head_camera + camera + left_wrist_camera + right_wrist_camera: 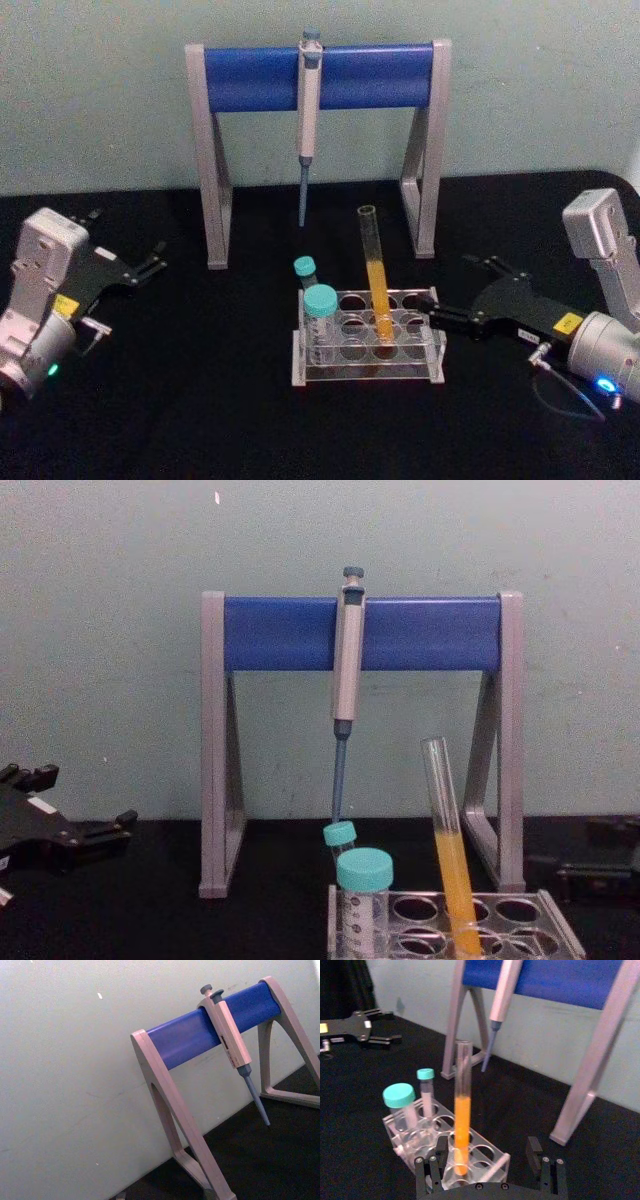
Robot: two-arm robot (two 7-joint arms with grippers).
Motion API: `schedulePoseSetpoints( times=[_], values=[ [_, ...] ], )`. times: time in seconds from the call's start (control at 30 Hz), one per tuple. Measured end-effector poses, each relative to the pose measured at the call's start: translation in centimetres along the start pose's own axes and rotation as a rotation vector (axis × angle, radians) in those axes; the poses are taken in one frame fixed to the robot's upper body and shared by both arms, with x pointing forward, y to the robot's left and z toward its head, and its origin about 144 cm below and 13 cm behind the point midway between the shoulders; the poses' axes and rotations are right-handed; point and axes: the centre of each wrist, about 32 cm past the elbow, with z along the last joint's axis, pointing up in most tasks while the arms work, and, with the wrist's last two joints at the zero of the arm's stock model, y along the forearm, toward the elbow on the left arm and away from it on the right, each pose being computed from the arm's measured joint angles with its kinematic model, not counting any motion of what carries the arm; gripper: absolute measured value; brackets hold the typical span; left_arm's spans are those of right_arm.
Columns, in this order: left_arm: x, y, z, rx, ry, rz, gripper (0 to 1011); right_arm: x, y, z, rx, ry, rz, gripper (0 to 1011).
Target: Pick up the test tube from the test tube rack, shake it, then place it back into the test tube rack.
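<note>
I should next grip the test tube with my right gripper by its exposed middle (447, 834) near the top of the liquid to pick it up, because the rack's holes close around the tube's lower end.
The test tube (374, 268) is a long clear glass tube with orange liquid in its lower half. It leans slightly in a middle hole of the translucent test tube rack (425, 345) at the table's centre, and shows too in the right wrist view (462, 1120) and chest view (447, 830). My right gripper (461, 291) is open just right of the rack, its near finger at the rack's end and short of the tube; its fingers (440, 1150) hold nothing. At the far left my left gripper (128, 237) rests open and empty.
Two teal-capped tubes (319, 312) stand in the rack's left holes. Behind the rack stands a tall grey-and-blue pipette stand (212, 150) with a pipette (307, 110) hanging from its bar. The tabletop is black and a pale wall closes the back.
</note>
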Motion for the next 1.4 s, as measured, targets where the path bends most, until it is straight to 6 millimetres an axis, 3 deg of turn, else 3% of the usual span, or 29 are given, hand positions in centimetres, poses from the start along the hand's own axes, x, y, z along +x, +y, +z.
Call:
schedulePoseSetpoints(
  times=[0.8,1.4],
  values=[
    [0.0,0.0,0.0,0.0,0.0,0.0,1001,1.3,6.0,1.6,-0.021,0.019,0.107,1000],
    [0.0,0.0,0.0,0.0,0.0,0.0,1002,1.2,7.3,1.8,-0.034,0.019,0.134,1000]
  ],
)
